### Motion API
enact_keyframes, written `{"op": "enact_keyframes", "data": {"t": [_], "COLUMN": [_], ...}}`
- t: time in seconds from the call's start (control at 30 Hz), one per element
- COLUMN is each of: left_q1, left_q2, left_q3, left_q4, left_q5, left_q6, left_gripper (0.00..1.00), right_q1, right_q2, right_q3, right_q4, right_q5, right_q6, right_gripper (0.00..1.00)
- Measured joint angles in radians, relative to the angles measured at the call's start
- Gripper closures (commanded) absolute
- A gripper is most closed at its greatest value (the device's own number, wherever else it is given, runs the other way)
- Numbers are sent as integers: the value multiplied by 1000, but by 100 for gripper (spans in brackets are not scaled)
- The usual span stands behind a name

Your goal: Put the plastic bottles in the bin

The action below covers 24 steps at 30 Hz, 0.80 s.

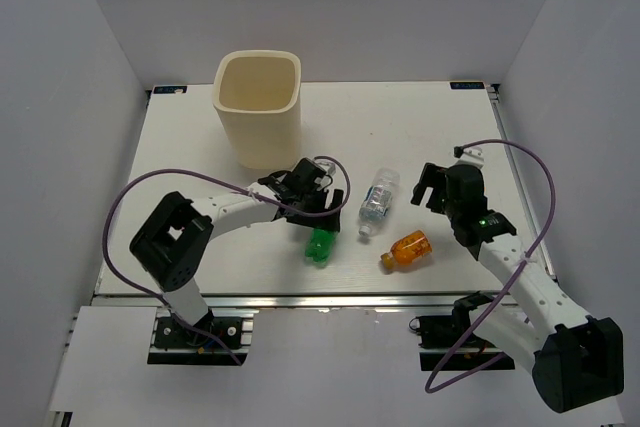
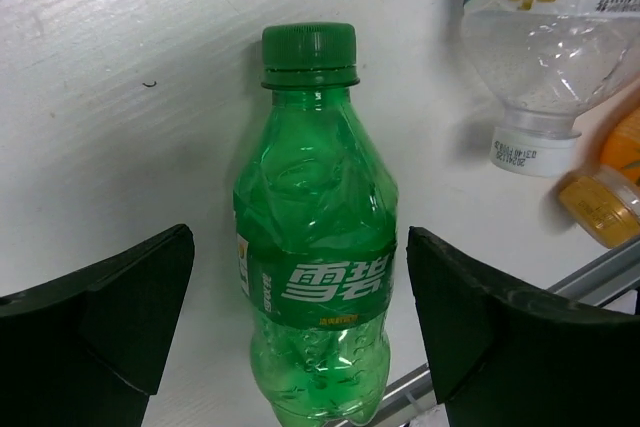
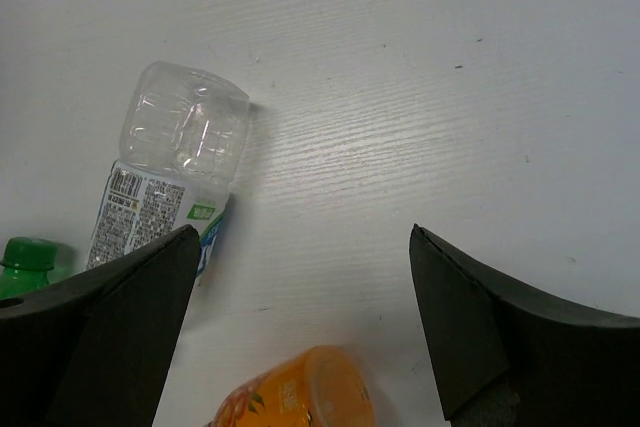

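Observation:
My left gripper should close on the green bottle now, because my fingers reach down on both sides of the bottle's label.
A green bottle [image 1: 320, 245] lies on the white table. In the left wrist view the green bottle [image 2: 315, 247] lies between the open fingers of my left gripper [image 2: 300, 332], cap pointing away, not touched. My left gripper [image 1: 322, 209] hovers just over it. A clear bottle with a blue-and-white label [image 1: 378, 202] and a short orange bottle [image 1: 407, 250] lie to the right. My right gripper [image 1: 430, 190] is open and empty above bare table; its wrist view [image 3: 300, 332] shows the orange bottle [image 3: 300, 392] at the bottom edge. The cream bin [image 1: 258, 107] stands at the back left.
The labelled clear bottle [image 2: 545, 47] and the orange bottle's cap [image 2: 600, 207] lie close to the right of the green one. The table's metal front rail [image 1: 330, 297] runs just below the bottles.

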Motion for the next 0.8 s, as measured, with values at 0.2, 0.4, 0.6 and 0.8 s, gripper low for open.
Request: {"op": "enact_keyframes", "data": {"t": [0.2, 0.4, 0.6, 0.8], "left_q1": [-8, -10, -10, -10], "left_q2": [23, 23, -29, -172], "left_q3": [1, 30, 132, 289], "left_q4": [8, -23, -71, -52], "left_q5": [17, -48, -191, -285], "left_q6": [3, 7, 25, 105], "left_gripper": [50, 73, 83, 79], "right_q1": [-5, -6, -6, -6], "right_q2": [-10, -10, -10, -10], "right_q3": [-5, -8, -27, -28], "right_q4": [-29, -23, -13, 19], "right_q5": [18, 24, 20, 3], "right_q6": [5, -1, -8, -31], "right_gripper": [11, 11, 11, 11]}}
